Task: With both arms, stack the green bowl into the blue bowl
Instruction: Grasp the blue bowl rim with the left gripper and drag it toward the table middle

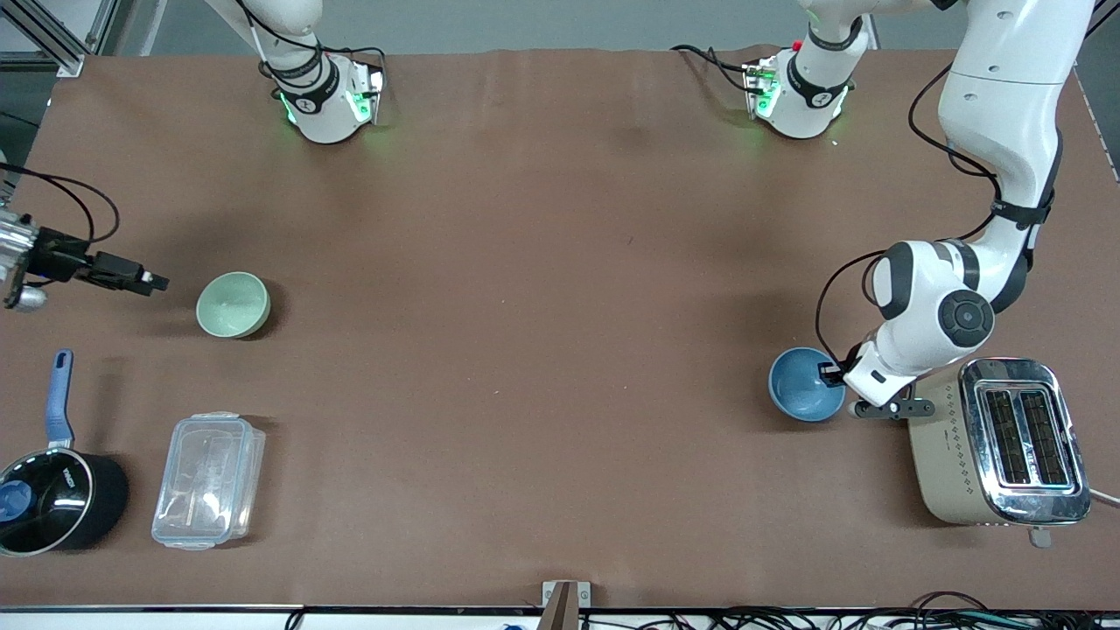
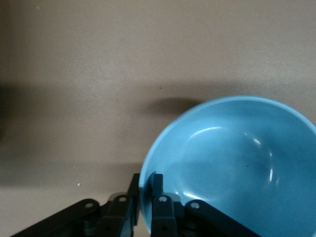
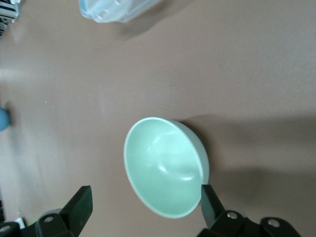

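The green bowl's round body is too wide for the fingers, so next I need to pinch the green bowl by its thin rim with my right gripper.
The green bowl (image 1: 233, 304) sits upright on the brown table toward the right arm's end. It also shows in the right wrist view (image 3: 165, 165). My right gripper (image 1: 150, 281) is open beside it, apart from it, with its spread fingertips (image 3: 83, 201) well above the height of the bowl's rim. The blue bowl (image 1: 803, 385) is at the left arm's end, beside the toaster. My left gripper (image 1: 831, 374) is shut on its rim, one finger inside and one outside (image 2: 144, 191). The blue bowl's inside (image 2: 237, 158) is empty.
A cream and chrome toaster (image 1: 997, 442) stands right beside the left gripper. A black pot with a blue handle (image 1: 52, 499) and a clear plastic lidded box (image 1: 208, 479) lie nearer the front camera than the green bowl. The box also shows in the right wrist view (image 3: 116, 9).
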### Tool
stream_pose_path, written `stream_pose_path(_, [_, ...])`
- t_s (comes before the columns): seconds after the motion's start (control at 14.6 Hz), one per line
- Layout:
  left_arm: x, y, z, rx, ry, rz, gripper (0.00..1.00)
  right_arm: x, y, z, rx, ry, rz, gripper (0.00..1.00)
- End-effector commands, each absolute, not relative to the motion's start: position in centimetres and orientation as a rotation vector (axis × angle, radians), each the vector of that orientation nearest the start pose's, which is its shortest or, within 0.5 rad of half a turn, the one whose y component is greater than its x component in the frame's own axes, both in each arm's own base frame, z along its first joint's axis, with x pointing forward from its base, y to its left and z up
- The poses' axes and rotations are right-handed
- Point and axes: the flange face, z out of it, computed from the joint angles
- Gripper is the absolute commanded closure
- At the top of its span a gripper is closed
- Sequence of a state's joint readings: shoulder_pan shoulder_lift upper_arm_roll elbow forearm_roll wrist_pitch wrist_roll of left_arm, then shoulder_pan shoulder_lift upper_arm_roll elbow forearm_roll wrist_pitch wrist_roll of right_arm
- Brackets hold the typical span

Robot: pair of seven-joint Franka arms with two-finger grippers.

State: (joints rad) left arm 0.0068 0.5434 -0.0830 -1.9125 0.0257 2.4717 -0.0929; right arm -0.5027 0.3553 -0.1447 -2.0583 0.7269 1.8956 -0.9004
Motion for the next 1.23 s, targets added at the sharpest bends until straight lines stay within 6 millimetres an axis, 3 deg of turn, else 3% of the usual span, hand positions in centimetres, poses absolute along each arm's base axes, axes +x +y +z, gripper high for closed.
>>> stream_pose_path(0.0, [62.9, -6.9, 22.0, -3.170, 0.019, -0.047, 1.00, 45.3, -29.5, 18.5, -2.284, 0.207, -0.154, 0.03])
stream_pose_path(0.2, [62.6, -13.0, 24.4, -3.222, -0.078, -0.065, 1.00, 45.0, -29.0, 14.9, -2.244, 0.248, -0.155, 0.05])
stream_pose_path(0.34, [62.0, -18.2, 26.0, -3.258, -0.222, -0.037, 1.00, 45.1, -28.8, 13.2, -2.253, 0.256, -0.135, 0.17])
stream_pose_path(0.41, [61.5, -20.8, 26.7, -3.273, -0.270, -0.030, 1.00, 45.2, -28.8, 13.1, -2.262, 0.257, -0.138, 0.34])
stream_pose_path(0.48, [60.9, -23.5, 27.2, -3.286, -0.320, -0.025, 1.00, 45.3, -28.8, 13.2, -2.267, 0.256, -0.142, 0.72])
stream_pose_path(0.61, [58.7, -30.2, 27.5, -3.296, -0.412, 0.004, 1.00, 45.8, -29.0, 13.5, -2.274, 0.249, -0.152, 0.92])
stream_pose_path(0.75, [56.5, -37.0, 27.1, -3.297, -0.510, 0.036, 1.00, 46.0, -29.1, 13.8, -2.291, 0.247, -0.163, 0.97])
stream_pose_path(0.89, [54.2, -42.1, 26.0, -3.296, -0.552, 0.076, 1.00, 46.4, -29.0, 14.3, -2.296, 0.237, -0.171, 0.97])
stream_pose_path(0.96, [53.4, -43.9, 25.5, -3.303, -0.549, 0.087, 1.00, 46.8, -28.8, 15.3, -2.302, 0.221, -0.183, 0.97])
stream_pose_path(1.16, [51.6, -47.9, 23.8, -3.315, -0.533, 0.117, 1.00, 49.0, -27.5, 21.0, -2.337, 0.195, -0.225, 0.97])
